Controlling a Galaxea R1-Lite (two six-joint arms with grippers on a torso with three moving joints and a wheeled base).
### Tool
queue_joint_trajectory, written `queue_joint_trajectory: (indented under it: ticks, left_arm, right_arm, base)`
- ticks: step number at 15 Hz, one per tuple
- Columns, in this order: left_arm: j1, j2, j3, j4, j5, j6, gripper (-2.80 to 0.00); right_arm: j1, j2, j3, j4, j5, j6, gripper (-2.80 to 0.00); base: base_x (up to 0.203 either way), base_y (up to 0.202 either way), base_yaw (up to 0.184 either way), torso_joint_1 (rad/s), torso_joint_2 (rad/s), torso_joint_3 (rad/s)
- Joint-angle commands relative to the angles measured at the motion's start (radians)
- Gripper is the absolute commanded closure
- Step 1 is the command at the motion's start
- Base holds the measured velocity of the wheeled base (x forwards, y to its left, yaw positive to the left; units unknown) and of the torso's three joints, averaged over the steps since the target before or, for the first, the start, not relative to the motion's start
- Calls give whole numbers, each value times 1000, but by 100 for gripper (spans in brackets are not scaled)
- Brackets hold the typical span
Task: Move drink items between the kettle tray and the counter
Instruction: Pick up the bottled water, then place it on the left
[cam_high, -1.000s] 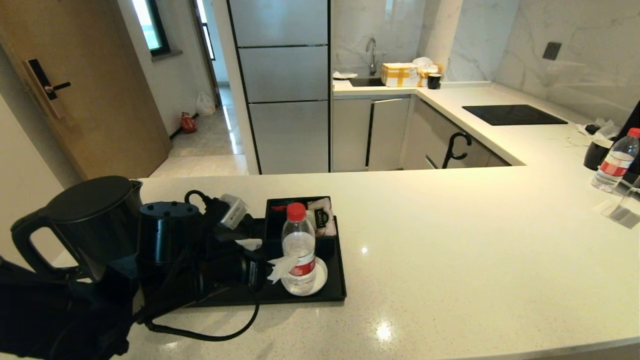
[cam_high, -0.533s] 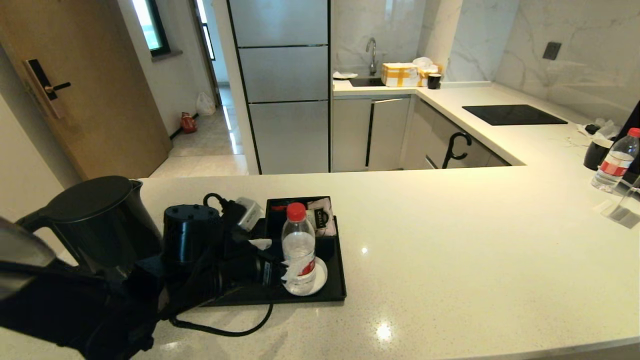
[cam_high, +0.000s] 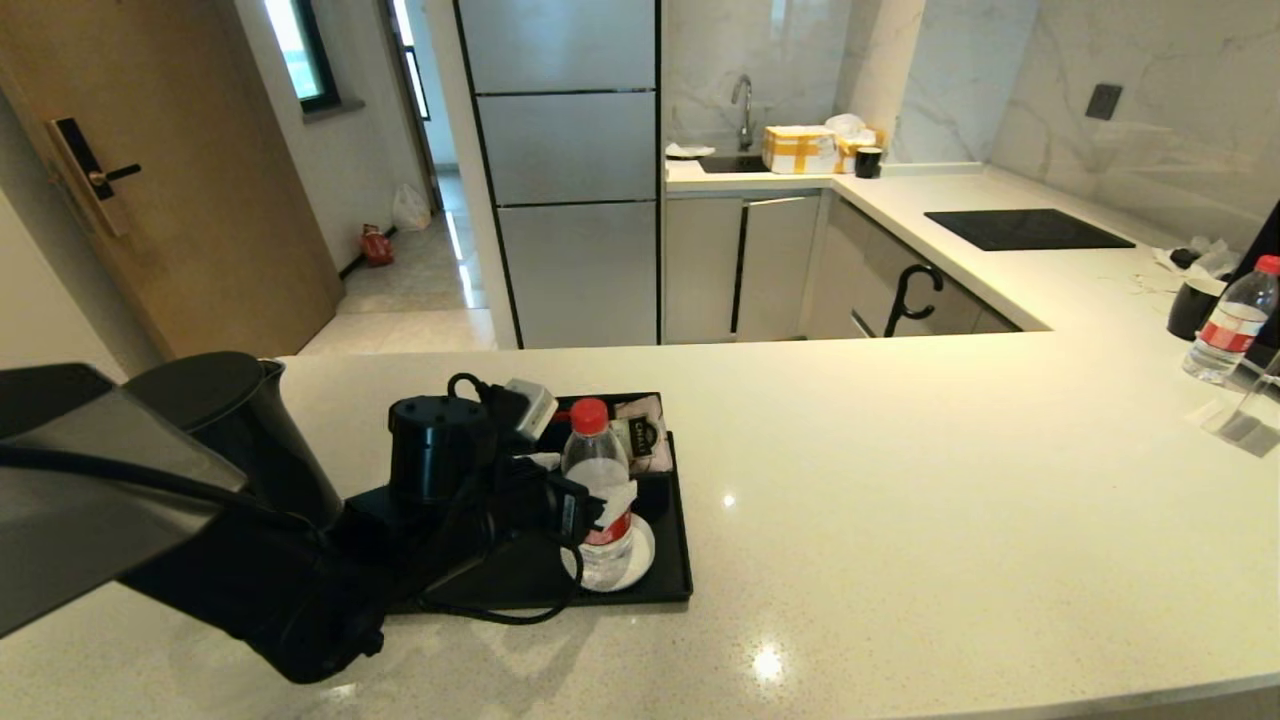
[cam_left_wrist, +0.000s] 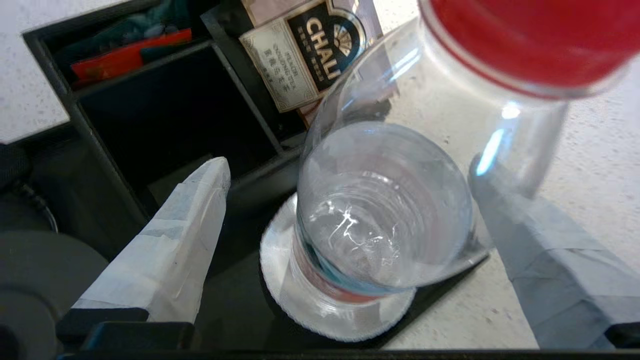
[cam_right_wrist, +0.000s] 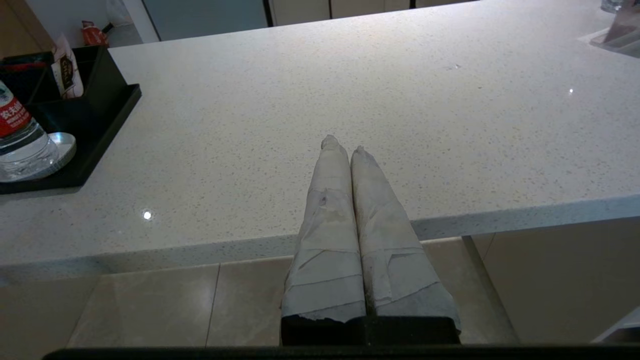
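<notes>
My left gripper closes next, which would catch the water bottle's body (cam_left_wrist: 384, 204), since its fingers reach around the body above the white coaster.
The red-capped water bottle (cam_high: 597, 470) (cam_left_wrist: 385, 210) stands upright on the white coaster (cam_left_wrist: 300, 310) in the black kettle tray (cam_high: 681, 560). My left gripper (cam_high: 598, 500) (cam_left_wrist: 348, 165) is open, with one taped finger on each side of the bottle; a gap shows at one finger. The tea sachet (cam_high: 640, 435) (cam_left_wrist: 310, 55) leans in the divided box (cam_left_wrist: 165, 115) behind the bottle. The black kettle (cam_high: 230, 420) stands on the counter (cam_high: 900, 500) left of the tray, partly hidden by my left arm. My right gripper (cam_right_wrist: 344, 145) is shut, parked at the counter's front edge.
A second red-capped bottle (cam_high: 1230, 320), a black cup (cam_high: 1195, 308) and a clear stand (cam_high: 1245, 415) sit at the far right. The flat black hob (cam_high: 1025, 230) lies at the back right. My arm's cable (cam_high: 500, 612) loops over the tray's front edge.
My left arm has swung right across the tray, and its open fingers now stand either side of the bottle. The bottle, kettle and right arm have not moved.
</notes>
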Motion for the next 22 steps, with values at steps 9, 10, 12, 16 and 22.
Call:
queue_joint_trajectory:
  ticks: [9, 10, 12, 16, 22]
  left_arm:
    - [-31, 5, -6, -5, 66, 15, 0]
    - [-40, -6, -5, -2, 84, 16, 0]
    - [-45, -9, -3, -2, 94, 17, 0]
    - [-105, -51, -4, 3, 205, 42, 0]
    - [-135, -167, -38, 104, 463, 53, 0]
  right_arm:
    - [0, 1, -2, 0, 0, 0, 0]
    - [0, 1, 0, 0, 0, 0, 0]
    - [0, 1, 0, 0, 0, 0, 0]
    - [0, 1, 0, 0, 0, 0, 0]
    - [0, 1, 0, 0, 0, 0, 0]
  base:
    - [0, 0, 0, 0, 0, 0]
    - [0, 0, 0, 0, 0, 0]
    - [0, 0, 0, 0, 0, 0]
    - [0, 0, 0, 0, 0, 0]
    - [0, 0, 0, 0, 0, 0]
